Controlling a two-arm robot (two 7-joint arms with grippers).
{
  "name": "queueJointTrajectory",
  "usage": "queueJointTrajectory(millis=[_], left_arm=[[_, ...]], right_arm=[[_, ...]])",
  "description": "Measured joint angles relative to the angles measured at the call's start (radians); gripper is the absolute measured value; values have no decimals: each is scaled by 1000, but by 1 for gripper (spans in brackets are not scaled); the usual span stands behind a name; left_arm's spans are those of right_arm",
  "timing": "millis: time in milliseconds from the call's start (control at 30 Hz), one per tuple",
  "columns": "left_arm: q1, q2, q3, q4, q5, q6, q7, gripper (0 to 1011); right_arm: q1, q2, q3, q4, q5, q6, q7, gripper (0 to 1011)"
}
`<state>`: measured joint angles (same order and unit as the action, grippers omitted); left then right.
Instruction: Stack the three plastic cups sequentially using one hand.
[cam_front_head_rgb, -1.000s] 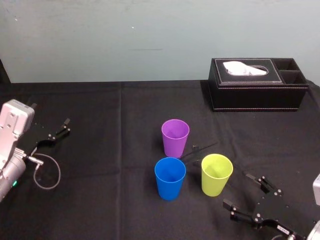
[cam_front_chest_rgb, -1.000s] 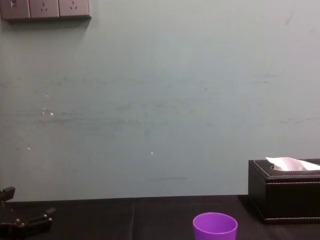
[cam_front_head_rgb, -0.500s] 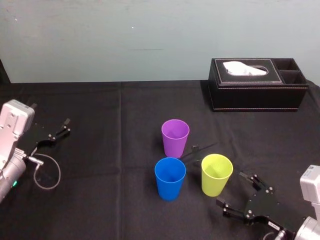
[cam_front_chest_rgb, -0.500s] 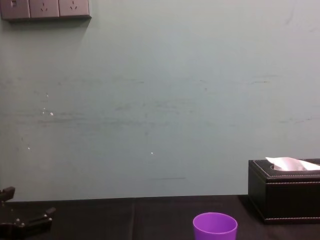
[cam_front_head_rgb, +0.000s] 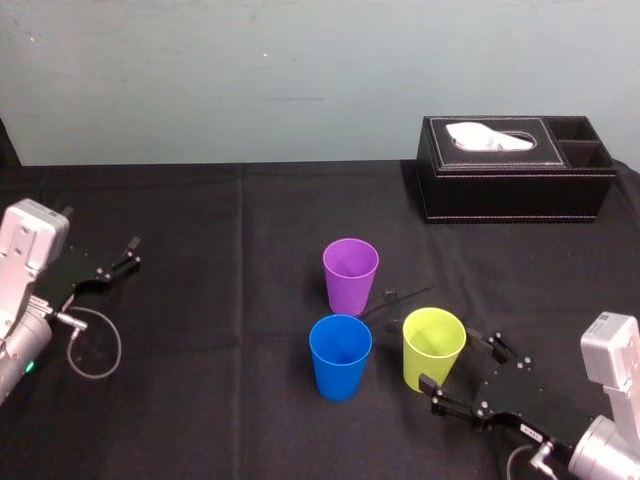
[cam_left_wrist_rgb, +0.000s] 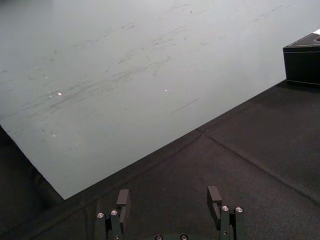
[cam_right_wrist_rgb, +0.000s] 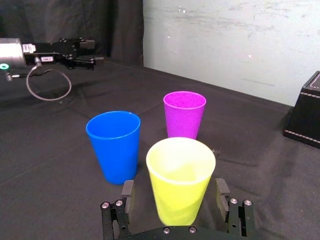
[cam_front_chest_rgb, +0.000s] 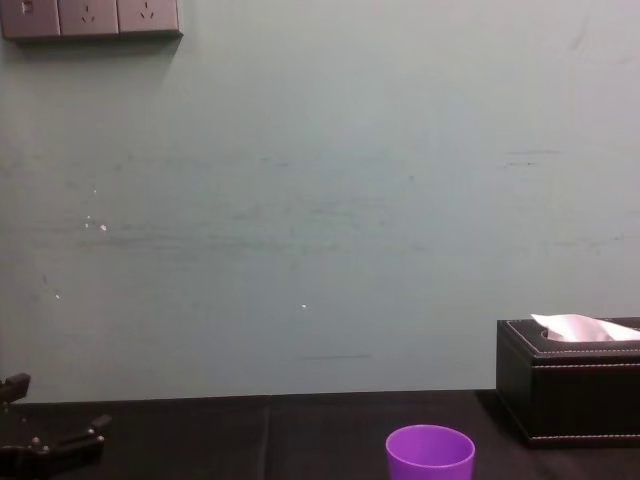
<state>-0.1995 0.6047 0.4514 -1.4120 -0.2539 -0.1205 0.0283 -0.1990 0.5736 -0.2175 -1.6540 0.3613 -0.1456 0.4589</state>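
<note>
The right gripper grabs the yellow-green cup's side below its rim (cam_right_wrist_rgb: 179, 198) next, to stack it in the purple cup (cam_right_wrist_rgb: 183, 119).
Three plastic cups stand upright and apart on the black cloth: purple (cam_front_head_rgb: 350, 275) farthest back, blue (cam_front_head_rgb: 340, 357) in front of it, yellow-green (cam_front_head_rgb: 433, 349) to the blue one's right. My right gripper (cam_front_head_rgb: 461, 364) is open at the yellow-green cup's near right side. In the right wrist view that cup (cam_right_wrist_rgb: 181, 180) stands between the two fingers (cam_right_wrist_rgb: 127, 192) with a gap on each side, with the blue cup (cam_right_wrist_rgb: 114, 145) and purple cup (cam_right_wrist_rgb: 184, 114) beyond. My left gripper (cam_front_head_rgb: 118, 260) rests parked at the far left, open and empty (cam_left_wrist_rgb: 168, 199).
A black leather tissue box (cam_front_head_rgb: 515, 170) stands at the back right, well behind the cups. A grey cable loop (cam_front_head_rgb: 95, 345) lies by the left arm. A thin black strip (cam_front_head_rgb: 395, 297) lies on the cloth between the purple and yellow-green cups.
My right gripper has moved forward and left from the table's near right corner until its open fingers flank the yellow-green cup. The cups and left arm have not moved.
</note>
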Motion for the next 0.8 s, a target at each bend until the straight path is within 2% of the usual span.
queueJointTrajectory(millis=[367, 800], left_arm=[[0, 0, 0, 0, 0, 0, 0, 1010], [0, 0, 0, 0, 0, 0, 0, 1010]], right_arm=[[42, -31, 1, 25, -25, 12, -13, 1004], [98, -63, -27, 62, -61, 32, -16, 1004]])
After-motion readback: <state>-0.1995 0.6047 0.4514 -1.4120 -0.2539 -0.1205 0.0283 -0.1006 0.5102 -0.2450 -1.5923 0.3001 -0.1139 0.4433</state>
